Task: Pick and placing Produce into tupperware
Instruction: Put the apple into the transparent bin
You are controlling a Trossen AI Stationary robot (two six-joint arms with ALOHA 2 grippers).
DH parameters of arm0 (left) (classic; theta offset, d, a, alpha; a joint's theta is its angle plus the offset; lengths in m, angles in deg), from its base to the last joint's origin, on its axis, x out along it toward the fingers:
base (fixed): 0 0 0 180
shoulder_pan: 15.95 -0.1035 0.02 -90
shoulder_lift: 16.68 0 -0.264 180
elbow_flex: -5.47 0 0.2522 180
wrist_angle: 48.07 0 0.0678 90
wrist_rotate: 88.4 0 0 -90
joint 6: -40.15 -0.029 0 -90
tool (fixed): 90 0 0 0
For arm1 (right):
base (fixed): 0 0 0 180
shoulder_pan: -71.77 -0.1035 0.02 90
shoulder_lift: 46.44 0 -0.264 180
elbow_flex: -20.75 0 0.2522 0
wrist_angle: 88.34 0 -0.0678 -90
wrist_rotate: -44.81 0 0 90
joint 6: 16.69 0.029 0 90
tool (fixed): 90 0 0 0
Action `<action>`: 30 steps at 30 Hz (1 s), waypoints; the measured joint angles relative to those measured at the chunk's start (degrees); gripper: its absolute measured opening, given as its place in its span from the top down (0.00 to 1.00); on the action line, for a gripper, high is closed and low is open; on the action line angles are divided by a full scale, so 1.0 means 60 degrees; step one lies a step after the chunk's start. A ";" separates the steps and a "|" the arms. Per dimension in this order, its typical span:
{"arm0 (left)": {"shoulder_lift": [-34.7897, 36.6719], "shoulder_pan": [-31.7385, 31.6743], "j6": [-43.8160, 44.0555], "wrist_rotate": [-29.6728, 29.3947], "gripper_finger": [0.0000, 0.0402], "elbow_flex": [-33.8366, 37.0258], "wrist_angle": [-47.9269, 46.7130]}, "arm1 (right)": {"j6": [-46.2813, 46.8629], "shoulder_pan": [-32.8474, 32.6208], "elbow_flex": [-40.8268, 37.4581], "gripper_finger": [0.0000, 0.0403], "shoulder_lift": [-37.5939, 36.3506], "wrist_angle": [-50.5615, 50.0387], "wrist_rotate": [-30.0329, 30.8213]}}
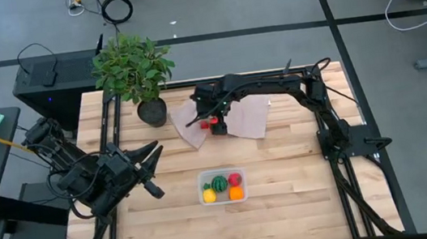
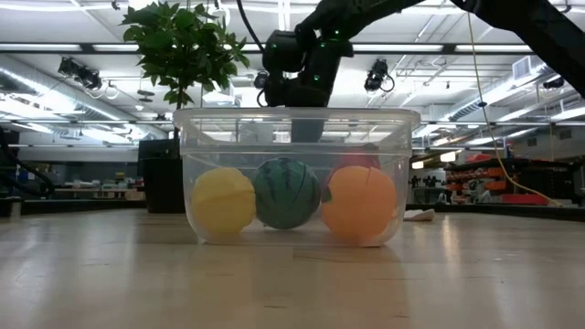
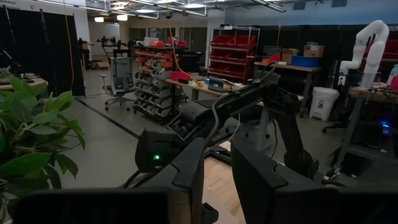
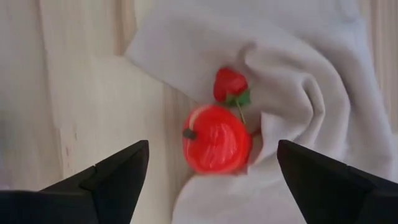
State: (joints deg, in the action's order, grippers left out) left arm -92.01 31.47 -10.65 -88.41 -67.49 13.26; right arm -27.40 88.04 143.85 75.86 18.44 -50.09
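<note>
My right gripper should put the round red piece [image 1: 215, 122] in the clear tupperware [image 1: 222, 187], so it needs to grab the piece by its smooth round sides.
The clear tupperware [image 1: 222, 187] stands on the table near its front and holds a yellow, a dark green, a red and an orange piece; the low view [image 2: 292, 174] shows them too. A round red piece [image 4: 214, 138] lies at the edge of the beige cloth [image 4: 298, 93], with a smaller red piece with a green leaf [image 4: 230, 84] next to it. My right gripper [image 4: 211, 180] is open and hovers above the round red piece [image 1: 215, 122], one finger on either side, touching nothing. My left gripper [image 1: 153, 172] is partly open and empty at the table's left.
A leafy potted plant [image 1: 136, 72] stands at the table's far left, close to the cloth [image 1: 238, 116]. Bare wood lies between the cloth and the tupperware. Both arms' frames run along the table's left and right edges.
</note>
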 joint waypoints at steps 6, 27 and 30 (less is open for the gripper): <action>0.0000 -0.0001 0.0004 0.0000 0.77 0.0000 0.0000 | 0.0106 0.0106 0.0004 0.12 0.0002 0.0812 -0.0424; -0.0007 0.0000 0.0035 0.0000 0.78 0.0000 0.0003 | -0.0063 0.0037 0.0000 0.11 0.1016 0.0181 0.0101; -0.0007 0.0000 0.0033 0.0000 0.79 0.0000 0.0004 | -0.0050 0.0052 0.0000 0.11 0.1016 0.0175 0.0106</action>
State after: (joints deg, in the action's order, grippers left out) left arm -92.05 31.47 -10.45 -88.41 -67.48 13.28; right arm -27.70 88.35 143.85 81.96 19.49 -49.46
